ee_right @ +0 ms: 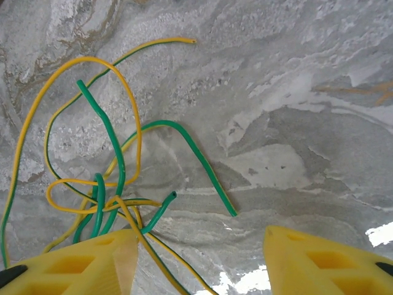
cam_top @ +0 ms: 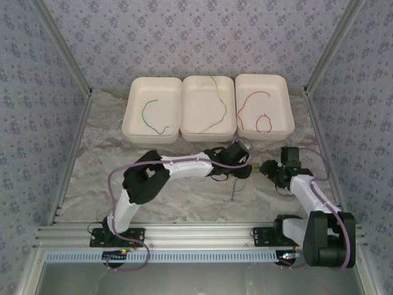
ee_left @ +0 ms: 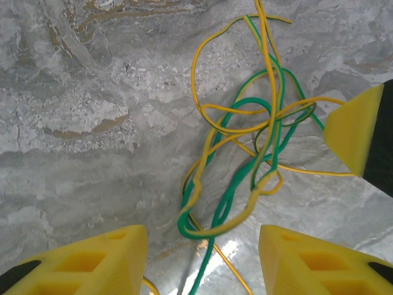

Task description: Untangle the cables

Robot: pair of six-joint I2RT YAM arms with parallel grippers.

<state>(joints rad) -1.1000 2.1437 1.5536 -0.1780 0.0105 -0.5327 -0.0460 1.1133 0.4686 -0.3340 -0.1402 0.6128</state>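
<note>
My left gripper is to grab the yellow-green cable next at its looped bend, so that the cable's ends stay free to untangle.
A tangle of green and yellow cables lies on the marbled table between my two grippers; in the top view it is a small knot with a green strand trailing toward me. My left gripper hangs open just above the tangle, with a green and a yellow strand running loosely between its yellow fingers. My right gripper is open too, and the tangle lies by its left finger. In the top view the left gripper and the right gripper face each other closely.
Three white trays stand at the back. The left tray holds a green cable, the middle tray a yellow-green one, the right tray two red ones. A yellow finger of the right gripper shows in the left wrist view.
</note>
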